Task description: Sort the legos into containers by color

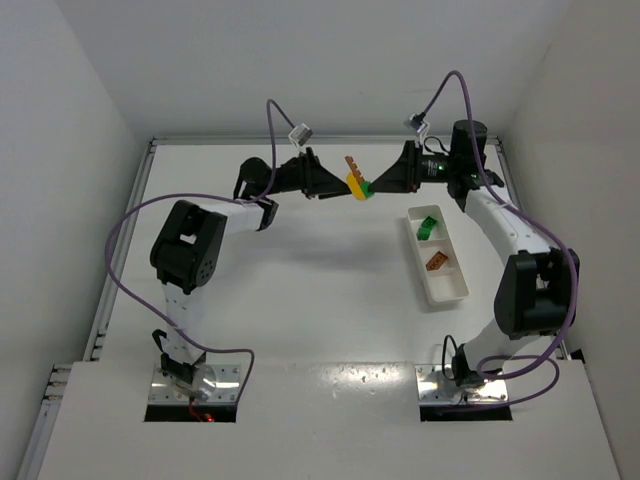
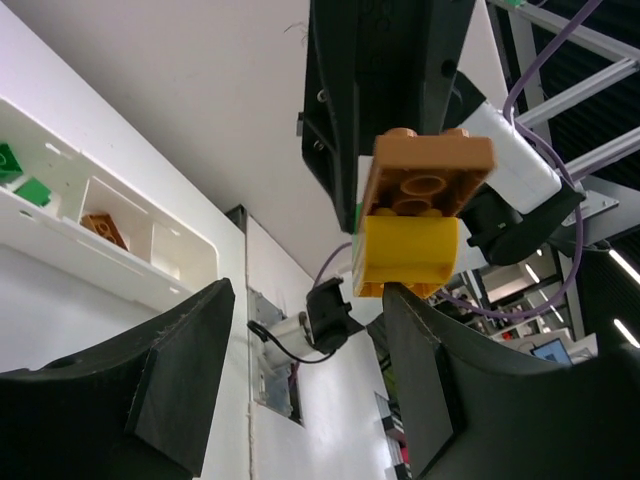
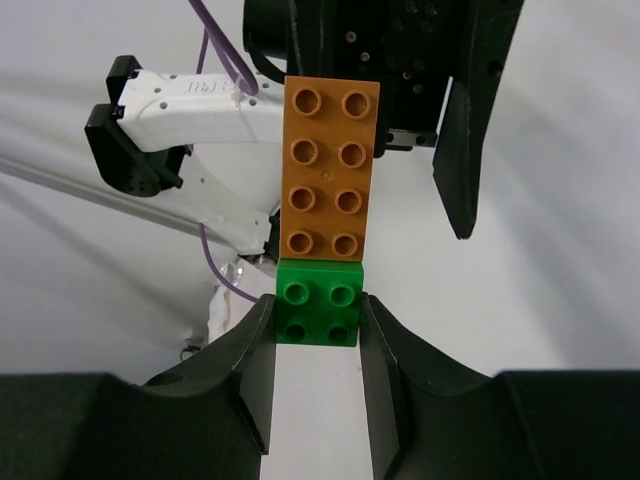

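The yellow lego should be grabbed next by my left gripper at its end beyond the green brick (image 2: 409, 250), which leaves the green brick free to separate.
A joined stack of legos hangs above the table between both arms: an orange-brown brick (image 1: 351, 163), a yellow brick (image 1: 356, 184) and a green brick (image 1: 368, 187). My right gripper (image 3: 318, 312) is shut on the green brick (image 3: 318, 312), with the long orange-brown brick (image 3: 330, 172) standing out beyond it. My left gripper (image 2: 305, 300) is open; the yellow brick (image 2: 410, 255) and the orange-brown brick (image 2: 430, 180) sit just past the tip of one finger (image 2: 425, 370). The white tray (image 1: 448, 290) lies at the right, holding a green brick (image 1: 428, 224) and an orange-brown brick (image 1: 437, 262).
The tray also shows in the left wrist view (image 2: 170, 265), with green pieces (image 2: 15, 165) and an orange-brown piece (image 2: 100, 228) in separate sections. Purple cables (image 1: 120, 240) loop beside both arms. White walls enclose the table on three sides.
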Motion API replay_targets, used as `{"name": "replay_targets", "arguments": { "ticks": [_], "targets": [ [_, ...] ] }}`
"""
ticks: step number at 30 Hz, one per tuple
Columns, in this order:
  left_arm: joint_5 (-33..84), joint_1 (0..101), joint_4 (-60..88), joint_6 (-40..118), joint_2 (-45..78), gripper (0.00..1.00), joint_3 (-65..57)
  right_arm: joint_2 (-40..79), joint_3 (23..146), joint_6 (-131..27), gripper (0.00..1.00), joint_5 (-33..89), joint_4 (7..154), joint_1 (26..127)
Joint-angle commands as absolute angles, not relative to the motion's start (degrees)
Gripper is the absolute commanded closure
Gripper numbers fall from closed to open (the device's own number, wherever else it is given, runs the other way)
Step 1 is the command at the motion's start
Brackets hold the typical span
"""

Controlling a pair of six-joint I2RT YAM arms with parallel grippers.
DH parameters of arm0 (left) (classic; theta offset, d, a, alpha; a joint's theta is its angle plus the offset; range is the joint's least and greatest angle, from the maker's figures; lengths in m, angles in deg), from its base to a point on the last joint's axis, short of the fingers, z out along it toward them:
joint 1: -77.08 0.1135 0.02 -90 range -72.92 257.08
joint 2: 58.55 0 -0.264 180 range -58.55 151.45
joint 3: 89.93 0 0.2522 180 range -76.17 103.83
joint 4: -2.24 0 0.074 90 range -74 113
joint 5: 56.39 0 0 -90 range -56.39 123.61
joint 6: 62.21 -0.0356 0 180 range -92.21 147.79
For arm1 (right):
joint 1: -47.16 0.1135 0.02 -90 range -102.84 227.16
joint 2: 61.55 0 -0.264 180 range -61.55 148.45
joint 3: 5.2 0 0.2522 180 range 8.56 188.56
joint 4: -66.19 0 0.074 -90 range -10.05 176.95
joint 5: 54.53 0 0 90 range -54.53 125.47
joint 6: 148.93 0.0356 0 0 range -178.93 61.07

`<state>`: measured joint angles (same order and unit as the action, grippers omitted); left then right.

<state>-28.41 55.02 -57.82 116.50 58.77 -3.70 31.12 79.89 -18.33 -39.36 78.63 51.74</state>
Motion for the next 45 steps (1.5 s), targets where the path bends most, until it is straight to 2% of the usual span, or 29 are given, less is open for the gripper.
{"name": "replay_targets", "arguments": {
  "ticks": [1, 13, 26, 42, 45],
  "targets": [
    [-25.5, 55.6, -76.2, 113.8, 54.4, 0.33, -3.4, 30.4, 79.2, -15.5, 1.0, -39.6, 74.6, 52.4],
    [-26.7, 55.6, -82.7, 117.6, 52.3, 0.33, -7.4, 32.3, 78.2, -6.1, 1.0, -38.9, 65.1, 50.6],
    [-25.6, 55.6, -84.4, 118.7, 49.9, 0.32, -9.3, 32.3, 77.6, -4.7, 1.0, -38.4, 64.5, 51.6],
    [-25.1, 56.2, -75.4, 111.4, 49.9, 0.32, -5.2, 32.2, 77.1, -5.2, 1.0, -38.4, 65.6, 55.6],
    [-25.1, 56.2, -75.9, 112.6, 50.4, 0.39, -4.6, 32.2, 77.1, -5.2, 1.0, -38.4, 65.6, 55.6]
  ]
}}
